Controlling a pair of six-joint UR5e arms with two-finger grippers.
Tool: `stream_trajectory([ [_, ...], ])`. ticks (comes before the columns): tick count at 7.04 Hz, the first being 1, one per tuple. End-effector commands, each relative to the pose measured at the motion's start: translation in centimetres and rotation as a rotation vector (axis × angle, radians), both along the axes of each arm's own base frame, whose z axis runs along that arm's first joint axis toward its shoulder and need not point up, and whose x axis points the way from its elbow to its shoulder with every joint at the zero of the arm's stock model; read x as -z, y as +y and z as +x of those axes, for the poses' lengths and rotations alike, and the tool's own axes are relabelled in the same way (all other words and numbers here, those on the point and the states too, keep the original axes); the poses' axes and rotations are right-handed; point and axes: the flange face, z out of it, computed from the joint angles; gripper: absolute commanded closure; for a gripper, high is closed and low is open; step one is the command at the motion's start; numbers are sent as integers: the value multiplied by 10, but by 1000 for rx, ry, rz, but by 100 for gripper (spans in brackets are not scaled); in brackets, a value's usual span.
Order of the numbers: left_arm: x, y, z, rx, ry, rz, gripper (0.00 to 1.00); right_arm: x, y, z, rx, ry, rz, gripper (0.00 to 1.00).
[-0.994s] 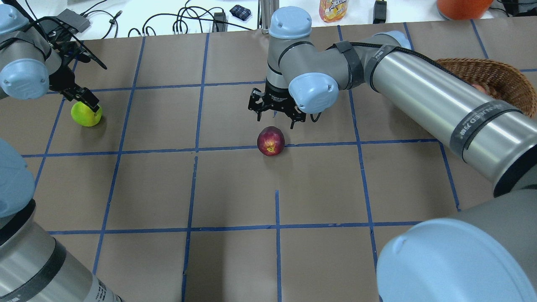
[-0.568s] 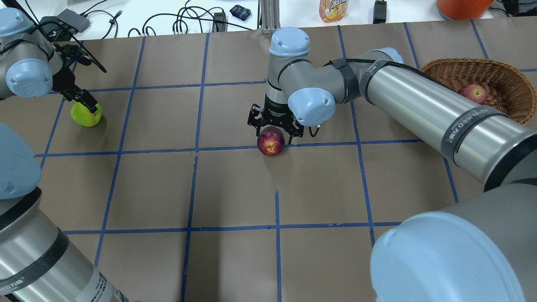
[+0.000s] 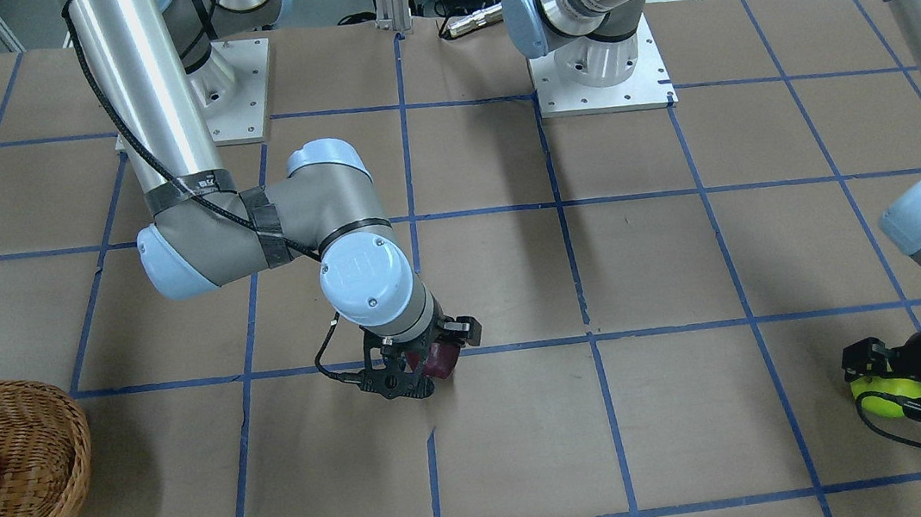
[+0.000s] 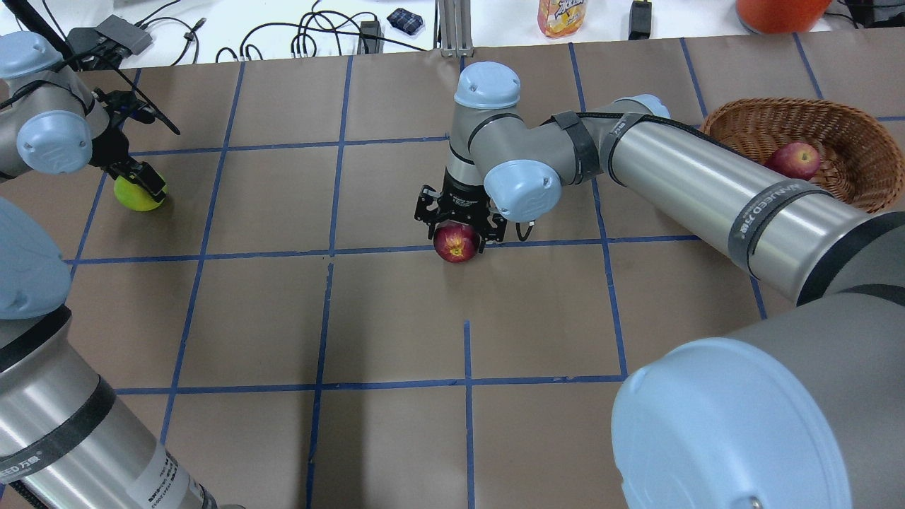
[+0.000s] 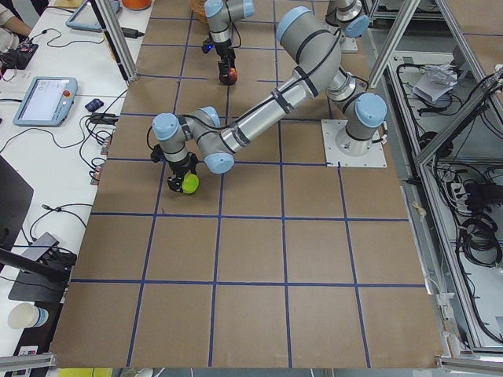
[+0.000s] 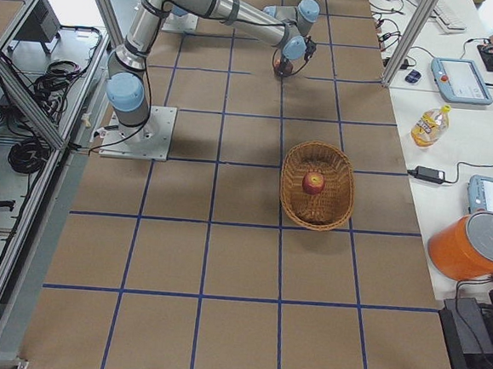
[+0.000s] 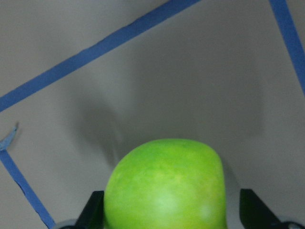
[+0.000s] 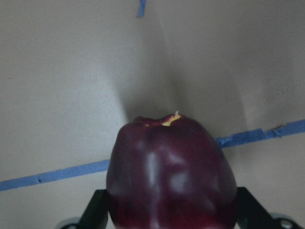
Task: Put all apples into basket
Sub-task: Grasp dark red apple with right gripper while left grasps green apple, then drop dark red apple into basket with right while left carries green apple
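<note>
Next, the left gripper takes hold of the lime green apple by its rounded sides, to get every apple into the basket (image 3: 4, 487).
A dark maroon apple (image 4: 456, 242) lies mid-table on a blue tape line. My right gripper (image 4: 459, 225) is down over it, open, with a finger on each side; the right wrist view shows the apple (image 8: 171, 176) filling the gap. A lime green apple (image 4: 134, 194) lies at the far left. My left gripper (image 4: 138, 185) is open around it, and the left wrist view shows the apple (image 7: 167, 186) with a gap to one finger. A red speckled apple (image 4: 793, 160) lies in the wicker basket (image 4: 848, 124) at the far right.
Cables, a bottle (image 4: 562, 15) and an orange container (image 4: 781, 13) sit on the white bench beyond the table's far edge. The right arm's forearm (image 4: 707, 191) stretches from the basket side to mid-table. Both arm bases (image 3: 600, 73) stand at the robot's edge.
My right gripper came down from above the maroon apple until its fingers stand on both sides of it. My left gripper sank lower around the green apple.
</note>
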Motion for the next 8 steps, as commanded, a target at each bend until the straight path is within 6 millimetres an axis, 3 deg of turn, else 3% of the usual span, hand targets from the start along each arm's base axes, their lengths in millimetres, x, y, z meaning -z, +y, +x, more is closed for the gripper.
stream_trajectory([
  [1, 4, 0, 1, 4, 3, 9, 41, -2, 0, 0, -1, -6, -16, 100],
  [2, 3, 0, 0, 0, 4, 12, 72, -9, -4, -2, 3, -10, -29, 100],
  [3, -10, 0, -3, 4, -4, 0, 91, -34, -9, -15, 24, -16, -61, 100],
  [4, -23, 1, -17, 20, 8, 23, 96, -76, -15, -38, 59, -21, -121, 100],
  [5, -46, 5, -34, 14, 16, 43, 96, -109, -39, -114, 154, -22, -143, 100],
  [6, -68, 5, -84, 8, 17, 60, 96, -151, -54, -200, 150, -19, -173, 100],
  [8, -99, 19, -173, -78, 51, 81, 96, -188, -71, -387, 38, 104, -194, 100],
])
